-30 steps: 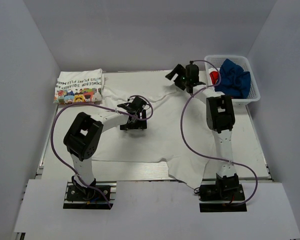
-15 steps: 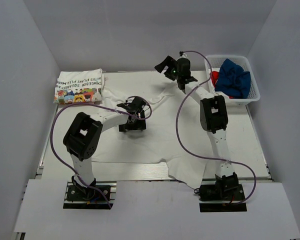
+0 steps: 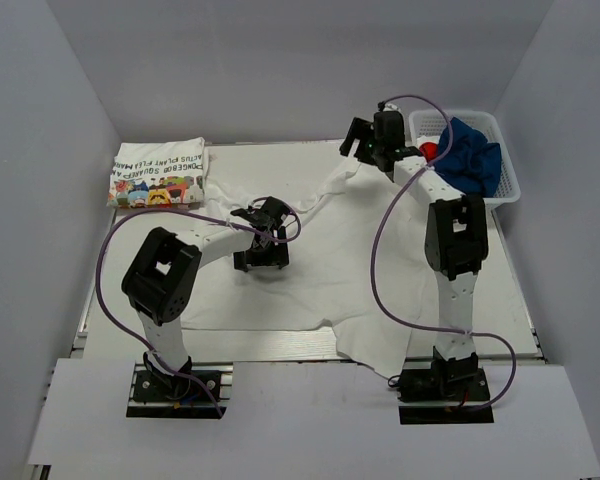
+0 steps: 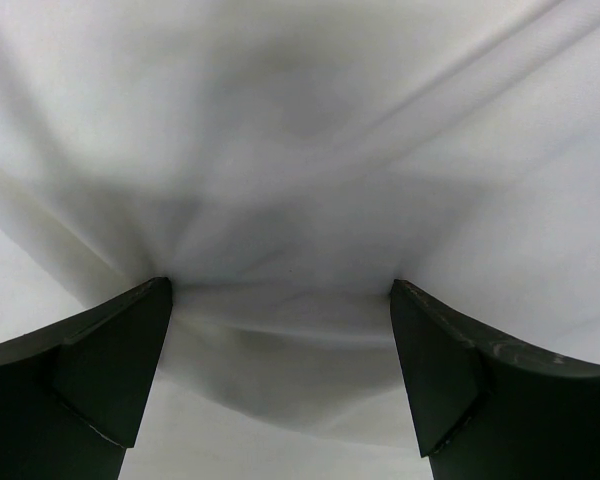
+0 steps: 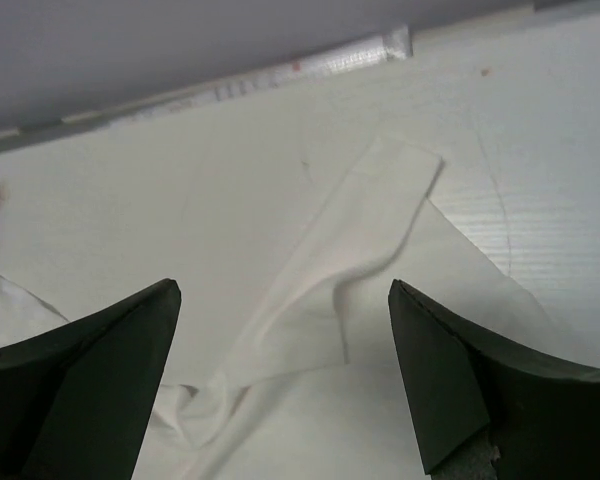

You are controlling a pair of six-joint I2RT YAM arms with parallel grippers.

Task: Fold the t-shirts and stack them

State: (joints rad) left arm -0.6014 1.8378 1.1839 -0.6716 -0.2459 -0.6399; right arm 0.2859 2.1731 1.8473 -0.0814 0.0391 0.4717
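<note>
My right gripper grabs the white t-shirt (image 3: pixel 320 270) by its rumpled far sleeve (image 3: pixel 347 171) next, to spread that side of the t-shirt flat for folding.
A plain white t-shirt (image 3: pixel 320 270) lies spread over the middle of the table, with its near sleeve hanging off the near edge. My left gripper (image 3: pixel 260 258) is low over its left part. In the left wrist view this gripper (image 4: pixel 280 290) is open, with a raised fold of the white cloth (image 4: pixel 300 180) between the fingers. My right gripper (image 3: pixel 358 143) is open and empty above the shirt's far sleeve (image 5: pixel 370 230). A folded printed t-shirt (image 3: pixel 155 172) lies at the back left. A navy t-shirt (image 3: pixel 470 155) and a red-marked white one (image 3: pixel 432 150) lie in the basket.
The white lattice basket (image 3: pixel 500 195) stands at the back right beside the right arm. Purple cables loop off both arms. Grey walls close in the table on three sides. The table's back edge (image 5: pixel 280 75) shows just beyond the sleeve.
My right gripper swung left along the back edge, then back right toward the basket. My left gripper slid slightly nearer and left on the cloth. Both stayed open.
</note>
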